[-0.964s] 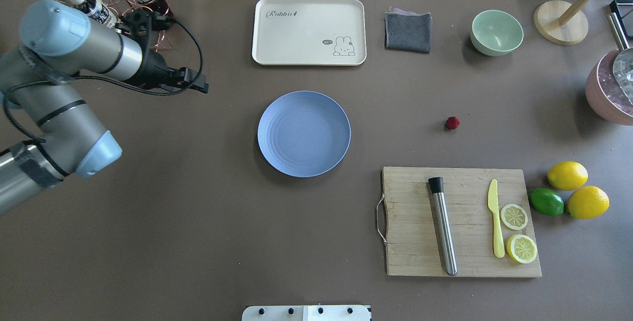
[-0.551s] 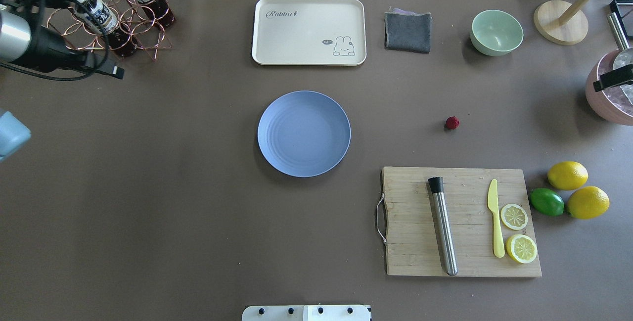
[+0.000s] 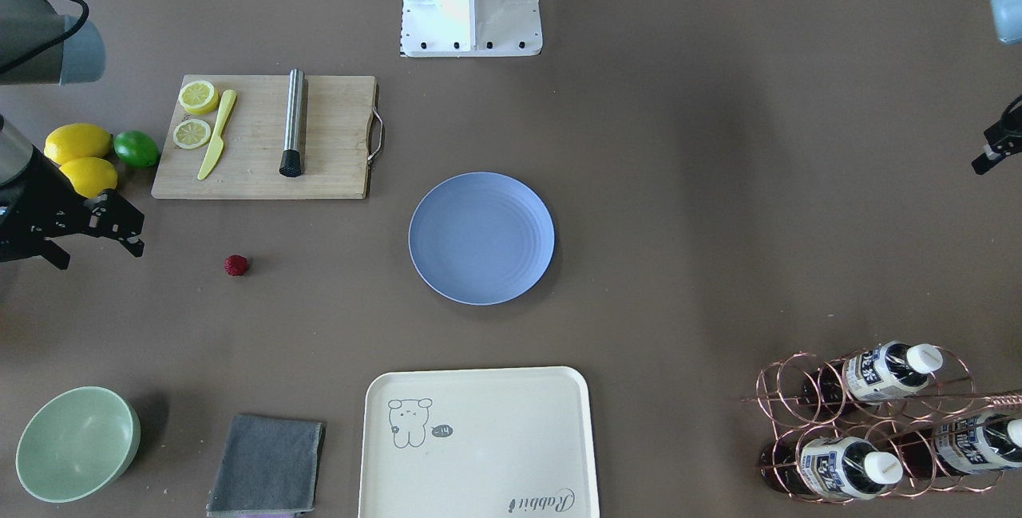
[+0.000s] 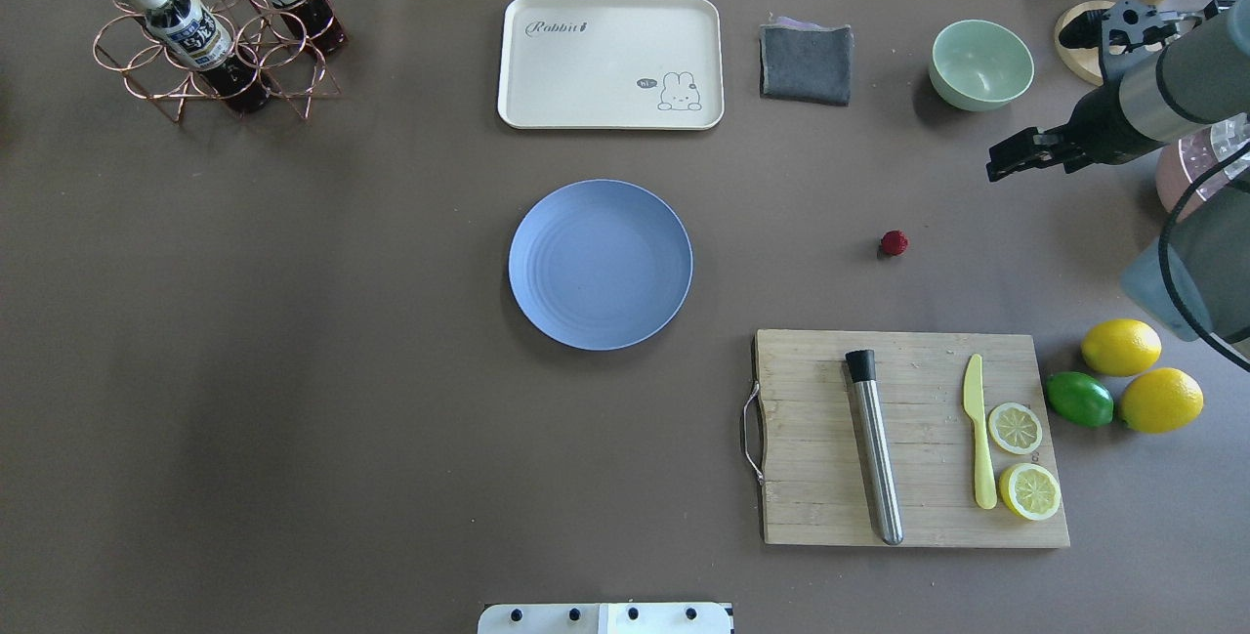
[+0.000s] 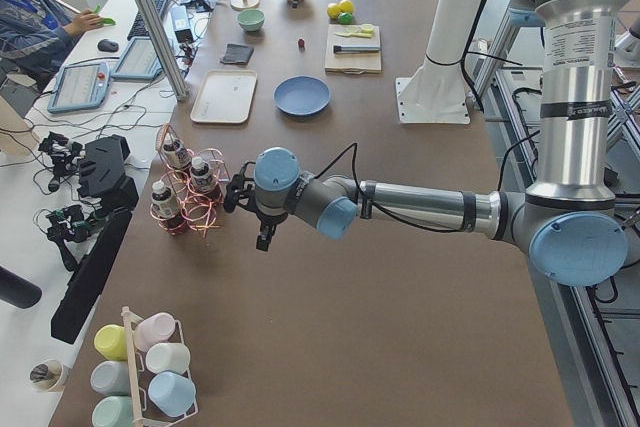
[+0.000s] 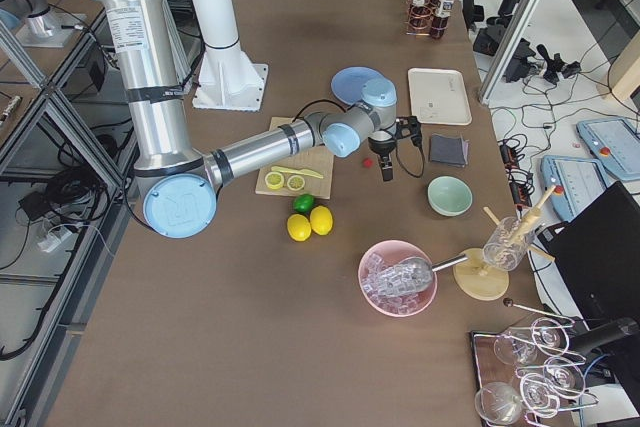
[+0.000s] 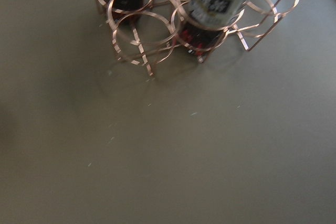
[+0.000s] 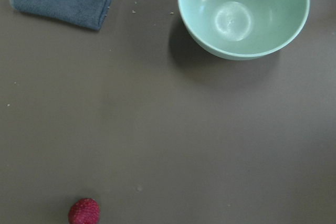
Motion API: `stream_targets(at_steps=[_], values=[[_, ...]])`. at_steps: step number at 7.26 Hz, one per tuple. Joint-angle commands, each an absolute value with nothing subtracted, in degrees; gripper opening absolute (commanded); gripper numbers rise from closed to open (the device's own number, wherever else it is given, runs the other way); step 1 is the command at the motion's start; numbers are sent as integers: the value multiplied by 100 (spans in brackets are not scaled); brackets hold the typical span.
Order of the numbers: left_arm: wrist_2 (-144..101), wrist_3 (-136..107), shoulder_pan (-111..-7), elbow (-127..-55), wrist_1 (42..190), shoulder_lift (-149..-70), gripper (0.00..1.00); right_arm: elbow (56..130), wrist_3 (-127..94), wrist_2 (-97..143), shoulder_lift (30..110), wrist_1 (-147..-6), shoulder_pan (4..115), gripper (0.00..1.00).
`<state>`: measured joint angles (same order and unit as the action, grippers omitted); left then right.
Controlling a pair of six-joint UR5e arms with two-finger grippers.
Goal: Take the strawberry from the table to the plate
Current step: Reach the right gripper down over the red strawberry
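Observation:
My right gripper will next grab the small strawberry's round red sides, to put it on the blue plate (image 3: 481, 239).
The strawberry (image 4: 893, 242) lies on the bare table (image 4: 342, 400), well to the right of the blue plate (image 4: 600, 264), which holds nothing. It also shows as a small red strawberry (image 3: 235, 264) in the front-facing view and at the bottom left of the right wrist view as the strawberry (image 8: 84, 211). My right gripper (image 3: 94, 253) hovers open and holds nothing, beyond the berry toward the green bowl; from overhead the right gripper (image 4: 998, 168) is up and right of it. My left gripper (image 3: 988, 157) is far off by the bottle rack, empty; I cannot tell whether it is open or closed.
A cutting board (image 4: 913, 439) with a steel muddler, a yellow knife and lemon slices lies near the berry. Lemons and a lime (image 4: 1079, 399) sit to its right. A green bowl (image 4: 980, 63), grey cloth (image 4: 806, 62), cream tray (image 4: 610, 62) and bottle rack (image 4: 210, 38) line the far side.
The left arm has pulled back out of the overhead view to the left. The right arm has come in from the right edge toward the strawberry. Strawberry and plate stayed put.

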<state>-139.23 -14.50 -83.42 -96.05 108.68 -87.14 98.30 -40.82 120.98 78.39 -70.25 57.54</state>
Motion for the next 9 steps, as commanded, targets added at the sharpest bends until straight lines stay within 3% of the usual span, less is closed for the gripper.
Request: stream_targets(at_steps=[1, 5, 8, 9], values=[[-13660, -766, -8754, -9511, 9950, -8710, 99, 9398, -4769, 11675, 7271, -7005, 5136, 99], [-13728, -773, -8754, -9237, 9958, -8710, 99, 9123, -5265, 11110, 7207, -6961, 4360, 95], [-13729, -773, -8745, -9246, 9958, -8710, 99, 9062, -5247, 11109, 7120, -6961, 4324, 75], [-13729, -773, -8745, -9246, 9967, -8701, 99, 9009, -5230, 11092, 7102, -6952, 4324, 74]])
